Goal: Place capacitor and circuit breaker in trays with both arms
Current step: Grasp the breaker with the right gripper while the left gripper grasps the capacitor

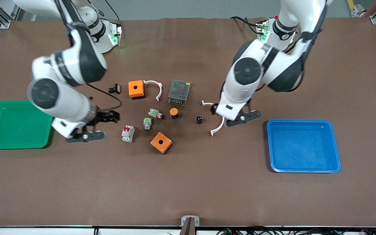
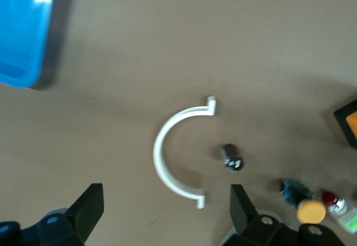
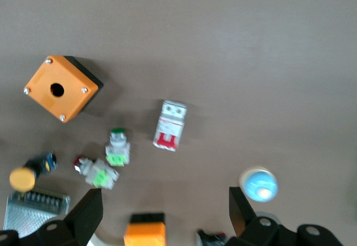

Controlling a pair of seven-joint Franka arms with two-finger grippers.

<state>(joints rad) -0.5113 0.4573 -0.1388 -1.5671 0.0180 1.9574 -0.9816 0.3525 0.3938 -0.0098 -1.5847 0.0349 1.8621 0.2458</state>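
I need to grab the circuit breaker (image 1: 128,133) by its red-lever section with my right gripper next, to put it into the green tray.
The capacitor (image 1: 200,119), a tiny black cylinder, lies on the table near the middle. It also shows in the left wrist view (image 2: 232,158), beside a white curved clip (image 2: 177,150). My left gripper (image 1: 216,111) is open and empty, over that clip (image 1: 217,126), next to the capacitor. The circuit breaker (image 1: 128,133), a white-grey block with red levers, lies toward the right arm's end, and shows in the right wrist view (image 3: 170,125). My right gripper (image 1: 111,116) is open and empty, close beside the breaker. Both wrist views show the black fingertips (image 2: 89,207) (image 3: 86,212) spread wide.
A green tray (image 1: 16,124) sits at the right arm's end and a blue tray (image 1: 304,145) at the left arm's end. Two orange boxes (image 1: 136,89) (image 1: 161,142), a mesh-topped metal box (image 1: 179,92), an orange-capped button (image 1: 174,112) and green-topped grey parts (image 1: 147,123) crowd the middle.
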